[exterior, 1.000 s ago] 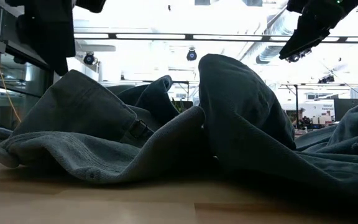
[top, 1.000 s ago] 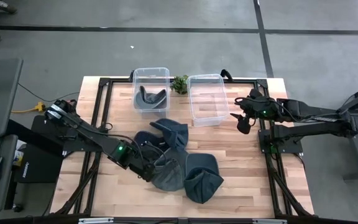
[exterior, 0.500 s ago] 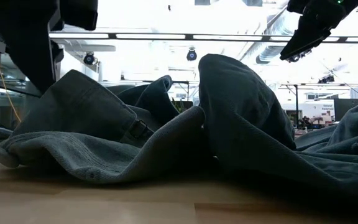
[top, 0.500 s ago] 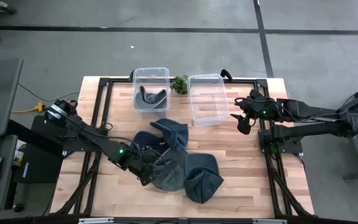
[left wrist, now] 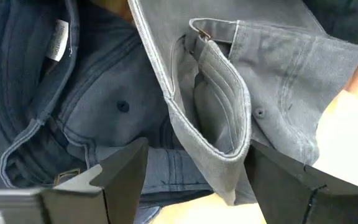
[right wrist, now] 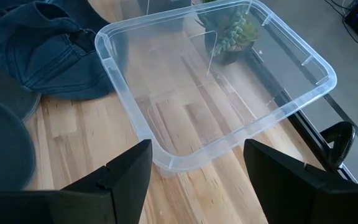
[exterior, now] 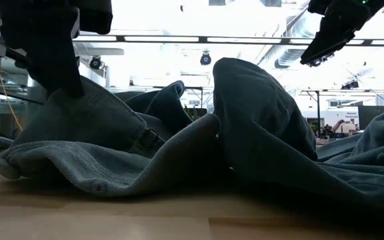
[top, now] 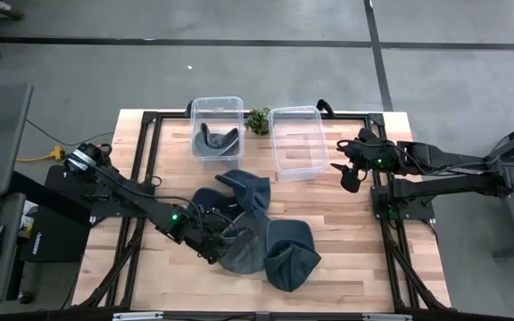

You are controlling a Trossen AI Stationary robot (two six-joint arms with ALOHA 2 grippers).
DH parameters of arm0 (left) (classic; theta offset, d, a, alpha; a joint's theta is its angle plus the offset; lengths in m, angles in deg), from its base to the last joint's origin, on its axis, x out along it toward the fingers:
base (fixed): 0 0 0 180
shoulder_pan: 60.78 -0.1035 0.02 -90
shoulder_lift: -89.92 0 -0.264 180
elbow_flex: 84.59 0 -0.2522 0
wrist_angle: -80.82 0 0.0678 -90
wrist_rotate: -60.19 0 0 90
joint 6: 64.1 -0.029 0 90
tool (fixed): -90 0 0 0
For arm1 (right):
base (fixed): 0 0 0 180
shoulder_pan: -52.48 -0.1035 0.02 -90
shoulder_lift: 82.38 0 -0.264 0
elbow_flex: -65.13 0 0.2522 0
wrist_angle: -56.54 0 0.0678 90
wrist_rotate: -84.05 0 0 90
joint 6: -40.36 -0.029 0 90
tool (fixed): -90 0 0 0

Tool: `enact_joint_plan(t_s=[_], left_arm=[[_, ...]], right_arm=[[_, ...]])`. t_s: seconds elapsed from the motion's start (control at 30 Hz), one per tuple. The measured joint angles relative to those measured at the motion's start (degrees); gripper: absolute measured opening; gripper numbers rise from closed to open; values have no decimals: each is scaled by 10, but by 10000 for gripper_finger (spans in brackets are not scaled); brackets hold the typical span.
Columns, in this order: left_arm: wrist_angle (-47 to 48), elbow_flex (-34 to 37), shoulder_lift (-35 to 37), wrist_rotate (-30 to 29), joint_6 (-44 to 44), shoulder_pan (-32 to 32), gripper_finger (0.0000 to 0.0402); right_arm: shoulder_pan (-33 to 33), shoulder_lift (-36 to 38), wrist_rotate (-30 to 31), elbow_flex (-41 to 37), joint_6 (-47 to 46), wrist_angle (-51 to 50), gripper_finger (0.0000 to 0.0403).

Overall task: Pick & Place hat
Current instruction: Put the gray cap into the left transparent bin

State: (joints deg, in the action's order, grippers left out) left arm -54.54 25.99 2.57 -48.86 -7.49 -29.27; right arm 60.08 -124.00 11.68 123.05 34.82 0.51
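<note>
My left gripper should close on the grey hat now, because its rim (left wrist: pixel 229 159) stands up between both fingers and one finger is down beside the darker blue hat.
Several denim hats lie piled in the table's middle (top: pixel 250 223). The grey hat (top: pixel 239 251) lies on the pile's near left side, showing its rim and adjusting strap (left wrist: pixel 219 93) in the left wrist view, beside a darker blue hat (left wrist: pixel 92 106). My left gripper (top: pixel 211 251) is open, slanting down over the grey hat's rim, with a finger on either side (left wrist: pixel 199 148). Another hat (top: pixel 215 143) lies in the left clear bin (top: pixel 217 101). My right gripper (top: pixel 343 175) waits open, high over the table's right side. My left gripper comes at the grey hat from above and the table's left, slanting down. In the low view one fingertip (exterior: pixel 72 87) reaches down to the hat's crown (exterior: pixel 92 107). I cannot tell whether it touches the cloth. The hat lies on the table and the pile.
An empty clear bin (top: pixel 294 111) stands just right of centre, ahead of my right gripper's fingertips in its wrist view (right wrist: pixel 331 78). A small green plant (top: pixel 258 120) sits between the two bins. Bare wood lies to the left, the right and the near edge.
My left gripper has come down toward the grey hat and rolled a little at the wrist, staying open. The hats have kept their places.
</note>
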Motion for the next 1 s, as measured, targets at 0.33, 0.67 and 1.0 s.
enact_joint_plan(t_s=[0.33, 0.67, 1.0], left_arm=[[-28, 0, 0, -11, -29, 0, 258], [-24, 0, 0, -1, -28, 0, 127], [-24, 0, 0, 18, -39, 0, 12]], right_arm=[[0, 0, 0, 0, -2, 0, 249], [0, 0, 0, 0, -1, 0, 249], [0, 0, 0, 0, -1, 0, 249]])
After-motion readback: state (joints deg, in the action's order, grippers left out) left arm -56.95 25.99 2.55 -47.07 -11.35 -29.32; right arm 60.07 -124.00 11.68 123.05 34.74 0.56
